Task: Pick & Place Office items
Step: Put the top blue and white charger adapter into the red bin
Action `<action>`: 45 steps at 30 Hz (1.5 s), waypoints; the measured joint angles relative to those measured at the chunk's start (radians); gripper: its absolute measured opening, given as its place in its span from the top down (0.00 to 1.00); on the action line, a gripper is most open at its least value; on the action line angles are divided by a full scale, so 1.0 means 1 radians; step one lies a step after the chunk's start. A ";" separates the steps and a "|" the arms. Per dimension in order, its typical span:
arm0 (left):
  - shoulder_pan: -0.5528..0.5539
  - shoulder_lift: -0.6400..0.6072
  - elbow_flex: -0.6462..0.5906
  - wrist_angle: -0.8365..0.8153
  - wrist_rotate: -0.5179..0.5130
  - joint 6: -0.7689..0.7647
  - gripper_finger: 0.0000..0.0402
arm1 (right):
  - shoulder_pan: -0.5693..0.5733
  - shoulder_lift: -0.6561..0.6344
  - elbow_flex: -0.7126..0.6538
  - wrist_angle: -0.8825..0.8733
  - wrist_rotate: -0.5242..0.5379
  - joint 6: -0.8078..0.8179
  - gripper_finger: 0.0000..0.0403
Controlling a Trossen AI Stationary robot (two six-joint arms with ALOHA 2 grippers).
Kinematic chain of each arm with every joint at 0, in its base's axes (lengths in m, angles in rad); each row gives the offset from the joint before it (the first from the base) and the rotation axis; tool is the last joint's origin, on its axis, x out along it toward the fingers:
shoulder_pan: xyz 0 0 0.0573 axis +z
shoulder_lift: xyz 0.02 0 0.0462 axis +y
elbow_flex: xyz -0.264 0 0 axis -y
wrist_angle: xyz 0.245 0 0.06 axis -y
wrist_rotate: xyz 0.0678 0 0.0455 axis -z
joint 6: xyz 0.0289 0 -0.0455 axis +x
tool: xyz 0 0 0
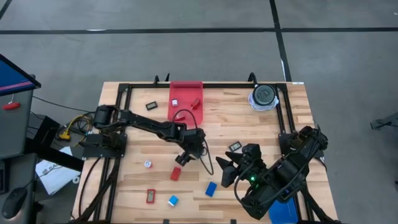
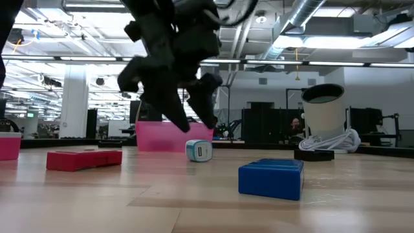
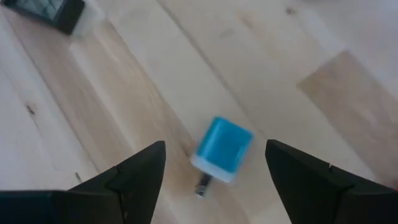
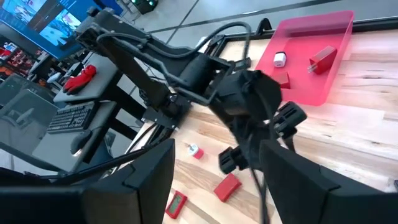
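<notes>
My left gripper lowers first and closes on the cube, since its fingers stop above the blue-white cube, so it is too early to close.
My left gripper hangs open over the table's middle, fingers pointing down. A pale blue-white cube lies on the wood below the gap between the fingers, untouched; in the high view the gripper hides it. Close by lie a red block, a blue block, a second pale cube, a flat red piece and a tiny whitish round piece. Flat black rectangles rest on the table. My right gripper waits open at the near right.
A red tray at the far edge holds a few small pieces. A white cylinder with a dark top stands at the far right, a white cord coiled round its base. A blue tray shows under the right arm. A black frame borders the table.
</notes>
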 joint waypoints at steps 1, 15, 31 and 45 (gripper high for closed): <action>0.003 0.008 0.000 0.006 0.001 0.001 0.32 | 0.000 0.000 0.000 0.000 -0.001 0.003 0.44; -0.002 0.108 0.000 0.075 0.030 -0.009 0.37 | 0.000 0.000 0.000 0.001 -0.014 -0.001 0.44; 0.052 -0.070 -0.001 0.043 -0.077 -0.367 0.69 | -0.001 0.000 0.000 -0.042 -0.013 -0.001 0.44; 0.526 -0.274 0.000 -0.163 -0.337 -0.753 0.69 | -0.045 0.000 0.000 -0.047 0.003 -0.044 0.44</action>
